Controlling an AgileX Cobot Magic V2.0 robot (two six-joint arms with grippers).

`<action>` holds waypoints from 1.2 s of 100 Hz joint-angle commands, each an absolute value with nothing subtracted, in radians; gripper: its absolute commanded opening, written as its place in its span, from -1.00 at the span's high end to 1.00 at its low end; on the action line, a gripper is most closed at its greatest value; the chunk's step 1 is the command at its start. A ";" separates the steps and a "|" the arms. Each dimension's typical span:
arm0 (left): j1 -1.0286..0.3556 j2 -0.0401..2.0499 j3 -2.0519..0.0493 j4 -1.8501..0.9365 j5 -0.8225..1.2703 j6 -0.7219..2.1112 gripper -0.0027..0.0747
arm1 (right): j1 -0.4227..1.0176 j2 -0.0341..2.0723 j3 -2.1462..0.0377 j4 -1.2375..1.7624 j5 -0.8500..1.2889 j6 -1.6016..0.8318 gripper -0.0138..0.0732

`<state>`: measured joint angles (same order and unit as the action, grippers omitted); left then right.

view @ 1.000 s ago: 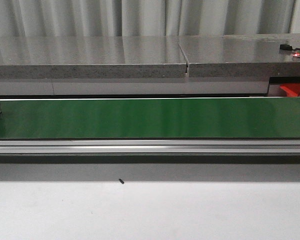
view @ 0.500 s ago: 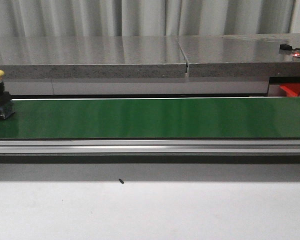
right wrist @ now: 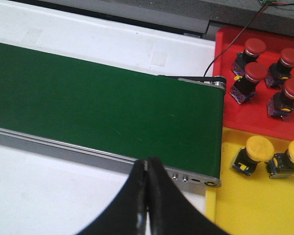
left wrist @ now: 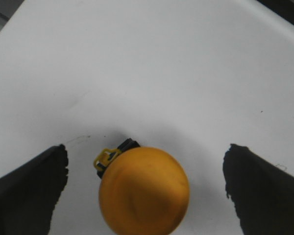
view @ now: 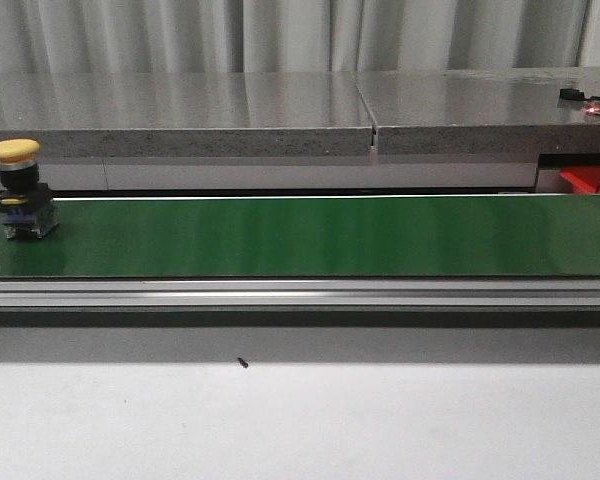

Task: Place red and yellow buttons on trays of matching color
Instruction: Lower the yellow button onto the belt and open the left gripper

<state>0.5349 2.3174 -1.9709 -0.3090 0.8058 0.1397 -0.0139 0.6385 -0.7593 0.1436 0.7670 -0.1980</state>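
Note:
My left fingers, down on both sides of the yellow cap [left wrist: 144, 191] over the white surface, can close. Closing now would hold the yellow button.
A yellow button [view: 15, 188] on a black base stands at the far left of the green belt [view: 330, 235]. In the left wrist view another yellow button [left wrist: 144, 191] sits on a white surface between my left gripper's [left wrist: 146, 161] open fingers, untouched. My right gripper [right wrist: 147, 166] is shut and empty over the white table by the belt's end [right wrist: 98, 98]. The red tray [right wrist: 255, 115] holds several red buttons [right wrist: 255, 48]. The yellow tray [right wrist: 264, 205] holds two yellow buttons [right wrist: 257, 149]. Neither gripper shows in the front view.
A grey stone ledge [view: 280, 110] runs behind the belt. The belt's metal rail [view: 300, 292] runs along its front. A corner of the red tray [view: 590, 178] shows at the far right. A small dark speck [view: 242, 363] lies on the white table.
The yellow button has come in from the left edge and ridden rightward on the belt. One second ago only its base showed at the edge.

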 commanded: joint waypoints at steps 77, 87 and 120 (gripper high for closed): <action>0.530 2.189 -2.007 -0.339 0.832 0.128 0.40 | -0.021 0.637 -0.785 0.147 0.707 -0.199 0.84; 0.529 2.123 -2.007 -0.350 0.873 0.129 0.40 | -0.021 0.637 -0.785 0.147 0.707 -0.199 0.84; 0.446 1.892 -1.994 -0.365 1.017 0.158 0.45 | -0.021 0.637 -0.785 0.147 0.707 -0.199 0.84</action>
